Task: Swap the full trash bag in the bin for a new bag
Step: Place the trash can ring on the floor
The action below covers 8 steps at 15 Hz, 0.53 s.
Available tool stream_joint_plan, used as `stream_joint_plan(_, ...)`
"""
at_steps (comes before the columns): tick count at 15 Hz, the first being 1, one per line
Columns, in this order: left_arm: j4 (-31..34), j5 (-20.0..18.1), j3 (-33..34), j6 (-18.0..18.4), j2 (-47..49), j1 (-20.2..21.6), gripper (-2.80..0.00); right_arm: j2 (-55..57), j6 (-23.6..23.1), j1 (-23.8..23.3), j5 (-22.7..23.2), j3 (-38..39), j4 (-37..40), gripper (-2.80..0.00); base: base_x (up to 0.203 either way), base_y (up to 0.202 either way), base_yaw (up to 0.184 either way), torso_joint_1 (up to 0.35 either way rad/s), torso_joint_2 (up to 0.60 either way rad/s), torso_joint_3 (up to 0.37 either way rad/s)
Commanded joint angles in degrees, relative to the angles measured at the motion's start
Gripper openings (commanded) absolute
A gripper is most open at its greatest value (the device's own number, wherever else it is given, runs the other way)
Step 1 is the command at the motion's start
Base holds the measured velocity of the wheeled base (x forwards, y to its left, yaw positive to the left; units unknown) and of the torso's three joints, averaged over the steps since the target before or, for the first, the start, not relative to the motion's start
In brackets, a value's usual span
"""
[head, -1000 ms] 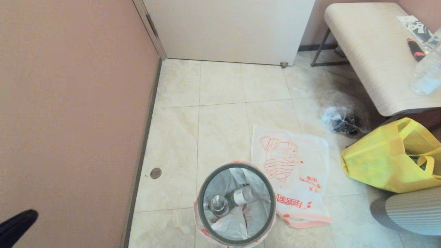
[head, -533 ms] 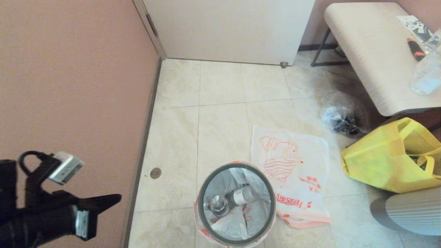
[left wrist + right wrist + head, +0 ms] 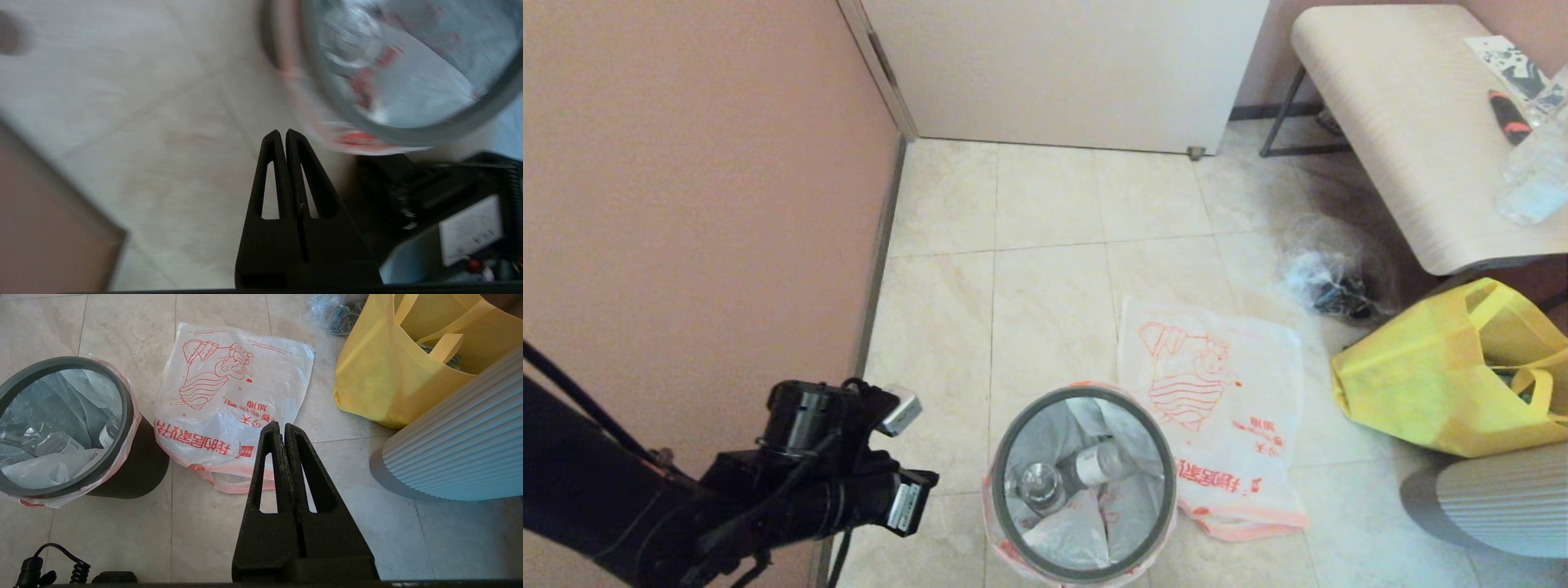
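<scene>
My left gripper grabs the gray trash can ring by its edge (image 3: 990,505) next, to take the ring off the bin and place it on the floor.
The bin (image 3: 1003,478) stands on the tiled floor near the bottom of the head view, black with a grey ring rim. Lining it is the full trash bag (image 3: 1045,433), with bottles and white scraps inside and its pink-orange edge folded over the rim. To the bin's right the new bag (image 3: 1217,408) lies flat on the floor with its red drawing up. My left gripper (image 3: 282,132) is shut and empty, high over the floor just left of the bin (image 3: 408,132). Shut and empty too, my right gripper (image 3: 281,425) hangs over the floor by the new bag's (image 3: 229,396) handle end.
A pink wall (image 3: 686,204) runs close along the left. A yellow tote (image 3: 1445,376) and a clear bag with dark lumps (image 3: 1327,282) sit to the right, under a pale bench (image 3: 1405,122). A white ribbed cover (image 3: 1494,506) is at lower right.
My left arm has swung in from the lower left corner towards the bin and turned its wrist downward. The bin and both bags have stayed put.
</scene>
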Motion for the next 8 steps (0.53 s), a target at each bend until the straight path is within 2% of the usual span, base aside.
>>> stream_joint_plan(1, -0.51, 2.21, -1.77, -1.45, 6.58, -4.2, -2.8, 0.05, 0.0, 0.02, -0.01, 0.62, -0.03, -2.8, 0.0, 0.0, 0.0, 0.0, 0.0, 0.0)
stream_joint_plan(3, -1.1, 5.1, -3.59, -2.05, 9.98, -5.22, -2.8, 0.05, 0.0, 0.02, -0.01, 0.62, -0.03, -2.8, 0.0, 0.0, 0.0, 0.0, 0.0, 0.0)
stream_joint_plan(4, -2.42, 6.49, -4.52, -2.14, 11.8, -5.25, 0.0, 0.05, 0.0, 0.02, -0.01, 0.62, -0.03, -2.8, 0.0, 0.0, 0.0, 0.0, 0.0, 0.0)
stream_joint_plan(8, -5.08, 7.48, -6.24, -2.3, 13.48, -5.61, 0.0, 0.05, 0.0, 0.02, -0.01, 0.62, -0.03, -2.8, 0.0, 0.0, 0.0, 0.0, 0.0, 0.0)
